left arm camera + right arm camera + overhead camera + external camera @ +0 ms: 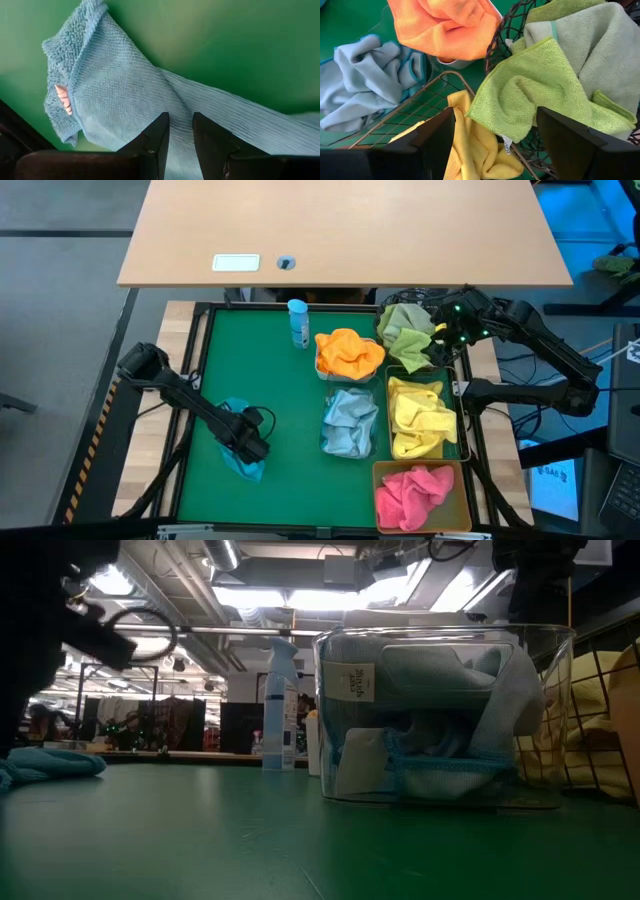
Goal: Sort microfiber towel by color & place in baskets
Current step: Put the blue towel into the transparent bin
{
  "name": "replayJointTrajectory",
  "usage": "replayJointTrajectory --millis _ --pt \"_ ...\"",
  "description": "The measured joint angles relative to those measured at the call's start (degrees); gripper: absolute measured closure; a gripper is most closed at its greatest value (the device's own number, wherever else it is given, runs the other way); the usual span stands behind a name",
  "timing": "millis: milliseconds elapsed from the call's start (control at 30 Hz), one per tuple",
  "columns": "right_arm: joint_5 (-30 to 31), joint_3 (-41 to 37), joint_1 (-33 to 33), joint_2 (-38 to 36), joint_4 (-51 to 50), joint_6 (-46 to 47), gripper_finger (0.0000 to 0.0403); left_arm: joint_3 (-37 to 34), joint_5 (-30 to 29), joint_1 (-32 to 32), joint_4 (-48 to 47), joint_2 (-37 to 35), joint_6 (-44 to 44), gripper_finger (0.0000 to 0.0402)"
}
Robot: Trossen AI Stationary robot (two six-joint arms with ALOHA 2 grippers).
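Note:
The teal towel (115,85) should go in with the blue ones, so I should next lift it by its raised middle fold (177,112) with my left gripper.
A teal blue microfiber towel (243,470) (115,85) lies crumpled on the green mat near the table's left side. My left gripper (255,448) (180,120) points down right over it, fingers a narrow gap apart. My right gripper (440,345) (495,115) hangs wide open above the black round mesh basket (385,315), which holds light green towels (530,95). It touches nothing. Orange towels fill the white tub (348,355), grey-blue ones the clear tub (350,423), yellow ones the rectangular wire basket (420,415), and pink ones the amber tub (420,495). My left gripper is at the teal towel from above, at a raised ridge (175,100) near the cloth's middle. I cannot tell whether the fingertips touch the cloth. Around the ridge the towel lies on the mat (50,762).
A blue-capped spray bottle (298,322) (280,705) stands at the mat's far edge. The five baskets crowd the right half. A bare stretch of green mat (280,400) lies between the teal towel and the baskets. A wooden desk (340,230) stands beyond the far edge.

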Motion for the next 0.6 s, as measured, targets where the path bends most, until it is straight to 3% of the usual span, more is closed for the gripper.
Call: replayJointTrajectory --millis 367,600 --pt "0.1 0.0 0.0 0.0 0.0 0.0 0.0126 -4.12 0.07 0.09 5.41 2.5 0.0 0.0323" --pt "-0.16 -0.02 0.0 -0.85 0.0 -0.02 0.0126 -4.29 0.09 0.11 7.16 2.56 -0.03 0.0384"
